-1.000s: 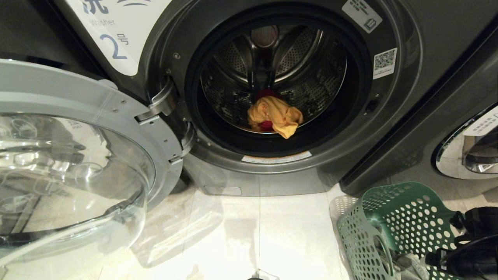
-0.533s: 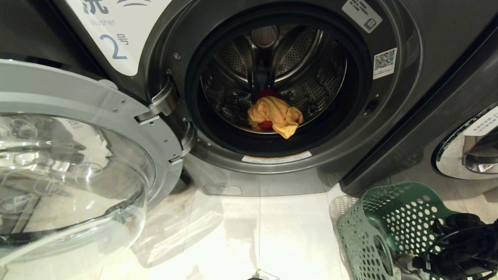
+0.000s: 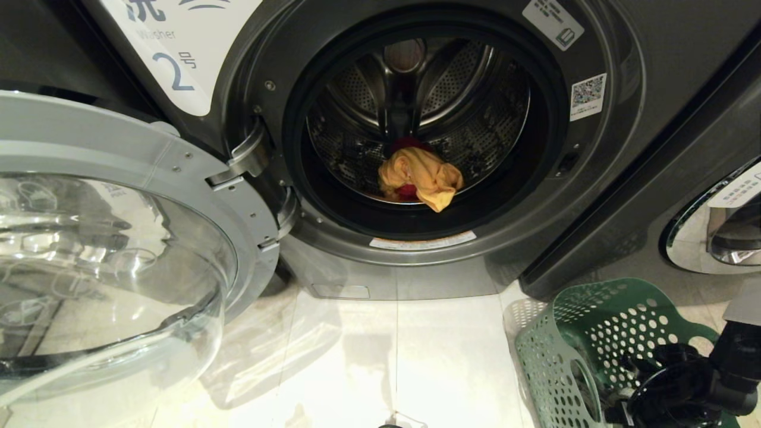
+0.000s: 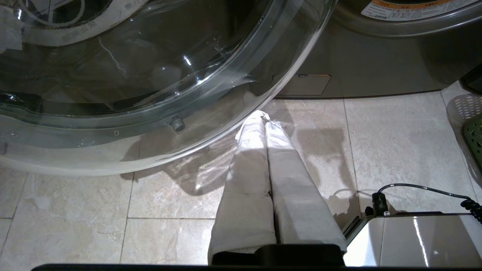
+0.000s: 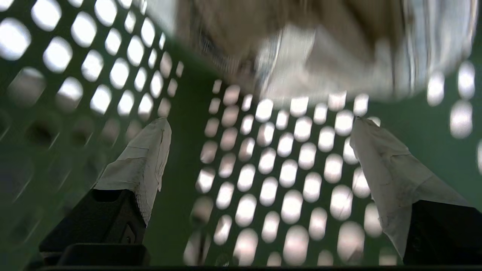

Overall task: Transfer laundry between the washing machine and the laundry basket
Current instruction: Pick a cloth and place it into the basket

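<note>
The right gripper grabs the pale grey garment by its stitched waistband next, to load the washing machine.
The washing machine marked 2 stands with its door swung open. In its drum lies laundry: a yellow-orange garment on top of a pink-red one. The green laundry basket sits on the floor at the lower right. My right arm reaches down into it. Inside the basket, my right gripper is open and holds nothing, facing the holed wall. A pale grey garment lies just beyond its fingertips. My left gripper hangs parked and shut over the floor tiles.
The open glass door fills the left side, low over the floor. A like machine's chrome-rimmed door is at the right. Pale tiles lie between door and basket. A corner of my base with a black cable is near the left gripper.
My right arm has swung down from above the basket's right rim and sunk deeper into the basket. The laundry in the drum, the door and the left arm have not moved.
</note>
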Available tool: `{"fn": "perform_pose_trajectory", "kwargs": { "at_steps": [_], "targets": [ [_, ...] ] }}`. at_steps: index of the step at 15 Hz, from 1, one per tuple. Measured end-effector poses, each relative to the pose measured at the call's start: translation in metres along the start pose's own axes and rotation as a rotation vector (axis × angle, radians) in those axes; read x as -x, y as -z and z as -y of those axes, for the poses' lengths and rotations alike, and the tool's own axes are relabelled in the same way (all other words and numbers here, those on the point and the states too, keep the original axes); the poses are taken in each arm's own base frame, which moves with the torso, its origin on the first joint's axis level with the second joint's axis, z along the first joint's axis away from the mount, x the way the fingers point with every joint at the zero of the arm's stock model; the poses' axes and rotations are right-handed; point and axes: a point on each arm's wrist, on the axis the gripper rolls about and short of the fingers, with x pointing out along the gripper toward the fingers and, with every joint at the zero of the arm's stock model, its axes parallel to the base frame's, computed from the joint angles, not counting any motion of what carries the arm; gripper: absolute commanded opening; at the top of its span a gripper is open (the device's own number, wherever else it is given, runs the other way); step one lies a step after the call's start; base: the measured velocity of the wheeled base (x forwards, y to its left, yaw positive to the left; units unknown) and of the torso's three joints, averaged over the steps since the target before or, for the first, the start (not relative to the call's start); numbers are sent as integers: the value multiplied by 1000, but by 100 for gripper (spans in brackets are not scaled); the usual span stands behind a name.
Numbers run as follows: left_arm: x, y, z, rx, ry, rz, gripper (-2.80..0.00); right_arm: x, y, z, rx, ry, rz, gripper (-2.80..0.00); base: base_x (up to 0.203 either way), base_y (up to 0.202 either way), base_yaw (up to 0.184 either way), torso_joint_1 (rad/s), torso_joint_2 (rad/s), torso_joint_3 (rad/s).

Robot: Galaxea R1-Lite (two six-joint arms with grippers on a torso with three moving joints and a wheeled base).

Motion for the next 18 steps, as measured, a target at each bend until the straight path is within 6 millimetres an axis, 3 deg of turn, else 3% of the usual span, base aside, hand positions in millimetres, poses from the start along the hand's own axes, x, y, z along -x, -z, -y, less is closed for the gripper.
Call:
{"fn": "perform_pose_trajectory", "kwargs": {
  "at_steps": [6,13,14,18],
  "targets": [
    [0,0,0,0,0,0,-280,-68,-17,14,95,-51,151,0,0,0,0,0,0,0],
    [0,0,0,0,0,0,-280,-108,-25,8,144,-76,208,0,0,0,0,0,0,0],
    [0,0,0,0,0,0,-280,-112,-26,7,149,-71,221,-280,0,0,0,0,0,0],
    [0,0,0,0,0,0,-280,-119,-25,6,154,-72,219,-280,0,0,0,0,0,0]
  ]
}}
